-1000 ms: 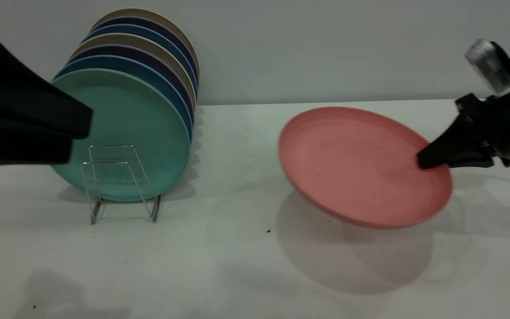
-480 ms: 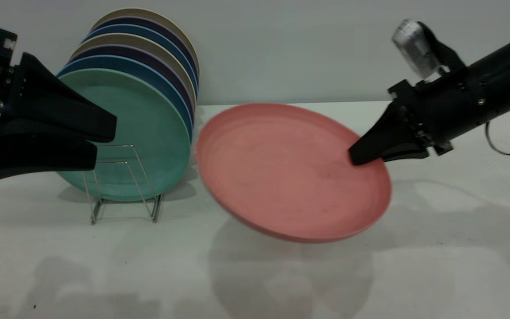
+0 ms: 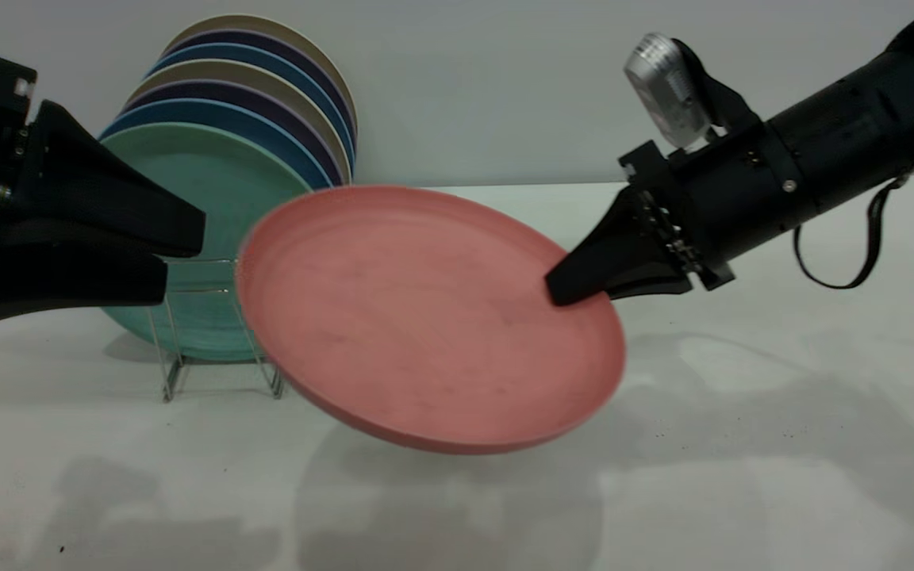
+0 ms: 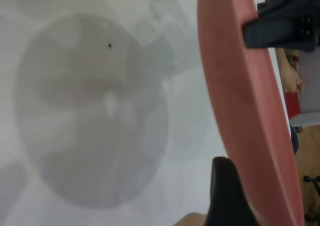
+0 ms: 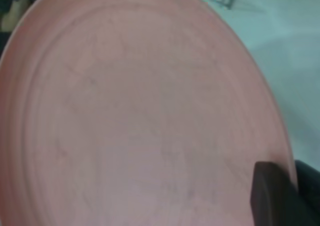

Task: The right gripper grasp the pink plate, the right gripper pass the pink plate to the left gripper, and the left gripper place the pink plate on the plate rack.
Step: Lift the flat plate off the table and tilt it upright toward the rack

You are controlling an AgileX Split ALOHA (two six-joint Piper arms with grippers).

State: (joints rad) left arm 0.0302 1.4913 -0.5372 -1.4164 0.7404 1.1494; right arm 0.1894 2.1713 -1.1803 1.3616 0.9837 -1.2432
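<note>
My left gripper grabs the pink plate's free rim (image 3: 243, 262) next, to place the plate on the plate rack (image 3: 165, 349).
The pink plate (image 3: 425, 317) hangs tilted above the table, its face toward the exterior camera. My right gripper (image 3: 564, 292) is shut on its right rim, one finger (image 5: 272, 196) lying on the plate's face. The plate's left rim overlaps the front of the plate rack (image 3: 165, 349) and the teal-green plate (image 3: 187, 182). My left gripper (image 3: 185, 258) is open at the far left, level with the plate, its tips a little short of the rim. In the left wrist view the pink plate (image 4: 240, 101) runs edge-on close beside one finger (image 4: 227, 196).
The rack holds the teal-green plate in front and several blue, dark purple and beige plates (image 3: 266, 87) behind it, against the back wall. Bare white table (image 3: 743, 444) lies in front and to the right. The right arm's black cord loop (image 3: 838, 270) dangles below it.
The right arm has carried the pink plate well to the left, from the table's right side to just in front of the rack. The left gripper came in earlier and now holds still.
</note>
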